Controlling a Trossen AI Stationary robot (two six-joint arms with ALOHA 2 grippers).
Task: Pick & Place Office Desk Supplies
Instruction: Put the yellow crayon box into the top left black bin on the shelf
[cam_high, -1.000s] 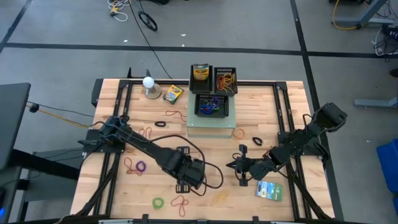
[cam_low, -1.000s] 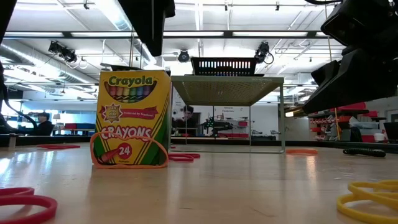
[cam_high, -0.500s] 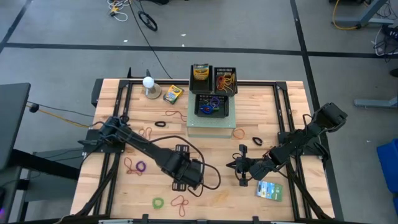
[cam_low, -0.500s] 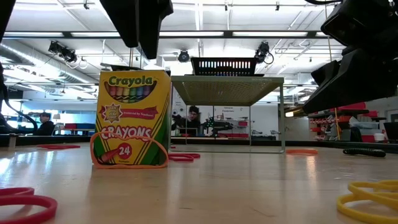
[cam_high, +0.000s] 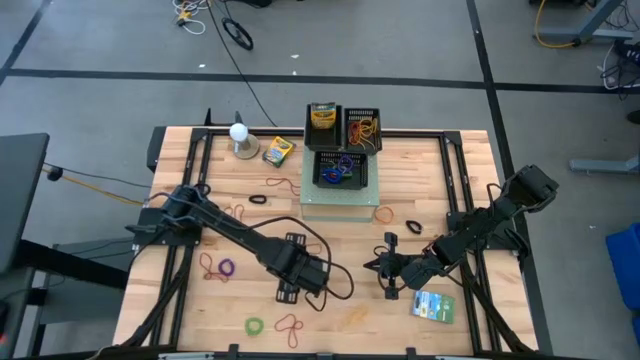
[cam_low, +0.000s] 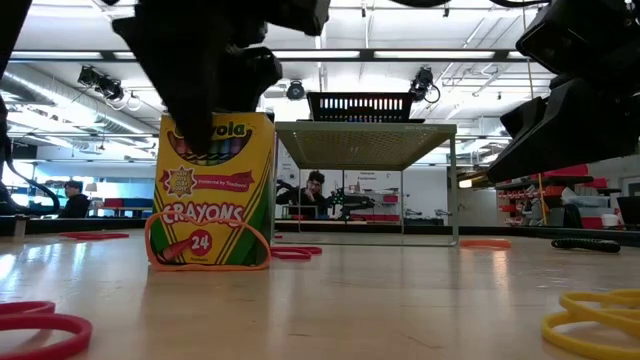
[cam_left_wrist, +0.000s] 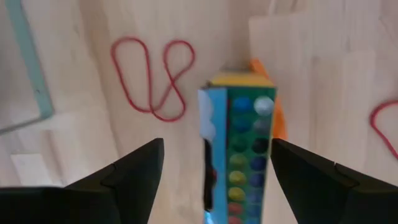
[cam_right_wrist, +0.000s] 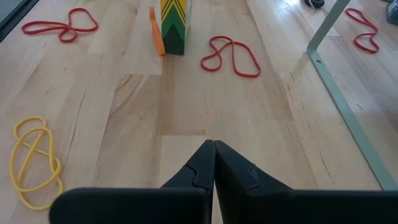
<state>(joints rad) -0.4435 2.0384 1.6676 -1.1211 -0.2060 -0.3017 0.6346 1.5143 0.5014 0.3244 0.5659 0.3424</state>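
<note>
I will close my left gripper on the crayon box (cam_left_wrist: 239, 149), because its fingers are beside the box's broad sides above the wood. Closing now would hold it now.
A yellow-green crayon box (cam_low: 212, 195) stands upright on its bottom end on the wood table, with an orange rubber band (cam_low: 205, 248) leaning against its side. My left gripper (cam_left_wrist: 217, 146) is open and points down over it, one finger on either side of the box's top (cam_left_wrist: 239, 143), and I see no touch. In the high view this gripper (cam_high: 297, 272) hides the box. My right gripper (cam_right_wrist: 214, 146) is shut and empty. It waits low at the table's near right (cam_high: 385, 268) and faces the box (cam_right_wrist: 173, 25).
A perforated metal stand with black baskets (cam_high: 345, 150) rises at the far middle; one basket holds a crayon box (cam_high: 323, 117). Another crayon box (cam_high: 278, 150) lies by the white ball (cam_high: 240, 135). A packet (cam_high: 432, 305) lies near right. Loose bands include red (cam_high: 290, 328), green (cam_high: 255, 326) and yellow (cam_right_wrist: 34, 158).
My left gripper has come down from well above the standing crayon box until its fingers reach the box's top, and it has rolled a little on the way. The box has not moved. My right arm has kept still.
</note>
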